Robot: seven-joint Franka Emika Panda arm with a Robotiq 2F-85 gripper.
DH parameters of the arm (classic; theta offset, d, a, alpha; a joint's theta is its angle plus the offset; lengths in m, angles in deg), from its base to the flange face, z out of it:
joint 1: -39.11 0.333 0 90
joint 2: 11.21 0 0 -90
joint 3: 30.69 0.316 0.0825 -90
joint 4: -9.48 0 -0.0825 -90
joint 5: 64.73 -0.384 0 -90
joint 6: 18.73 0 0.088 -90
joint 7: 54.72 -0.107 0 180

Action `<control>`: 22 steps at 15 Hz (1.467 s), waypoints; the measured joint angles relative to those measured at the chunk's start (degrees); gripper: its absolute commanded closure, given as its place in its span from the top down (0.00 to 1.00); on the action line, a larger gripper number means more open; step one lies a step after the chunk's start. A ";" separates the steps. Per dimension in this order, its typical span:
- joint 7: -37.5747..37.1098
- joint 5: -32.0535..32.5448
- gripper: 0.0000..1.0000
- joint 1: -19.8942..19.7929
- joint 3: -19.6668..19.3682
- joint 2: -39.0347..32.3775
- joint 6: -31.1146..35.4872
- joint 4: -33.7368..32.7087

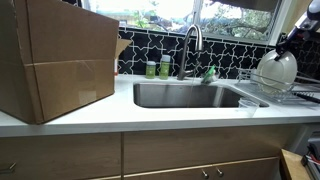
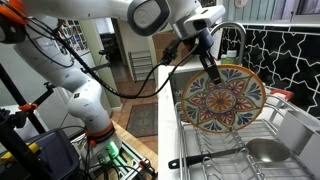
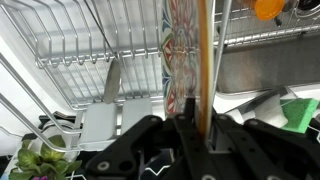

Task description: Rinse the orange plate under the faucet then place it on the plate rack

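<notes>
The orange plate's lower edge sits among the rack's wires below my fingers, so the plate would rest there, and it is now time to open my gripper.
The orange plate (image 2: 222, 98) has a colourful patterned face and an orange rim; its back looks pale in an exterior view (image 1: 277, 68). It stands on edge, upright, just above the plate rack (image 2: 225, 158), a chrome wire rack on the counter beside the sink (image 1: 292, 93). My gripper (image 2: 206, 66) is shut on the plate's upper rim. In the wrist view the plate (image 3: 188, 55) shows edge-on between the fingers (image 3: 192, 125), with the rack's rods (image 3: 85, 50) below. The steel gooseneck faucet (image 1: 191, 45) stands behind the sink, left of the plate.
A large cardboard box (image 1: 55, 60) stands on the counter left of the steel sink (image 1: 185, 95). Two green bottles (image 1: 158, 68) and a green sponge (image 1: 210, 73) sit by the faucet. A ladle (image 2: 262, 150) lies in the rack.
</notes>
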 measured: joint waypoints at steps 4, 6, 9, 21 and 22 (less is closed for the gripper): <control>0.00 0.04 0.47 -0.08 0.42 -0.26 -0.03 -0.02; 0.00 0.04 0.62 -0.08 0.70 -0.29 -0.03 -0.02; 0.00 0.04 0.84 -0.08 1.03 -0.30 -0.03 -0.03; -1.97 0.11 1.00 -0.70 2.97 3.59 -8.28 -8.17; -3.44 0.51 1.00 -1.25 3.82 3.99 -10.48 -9.51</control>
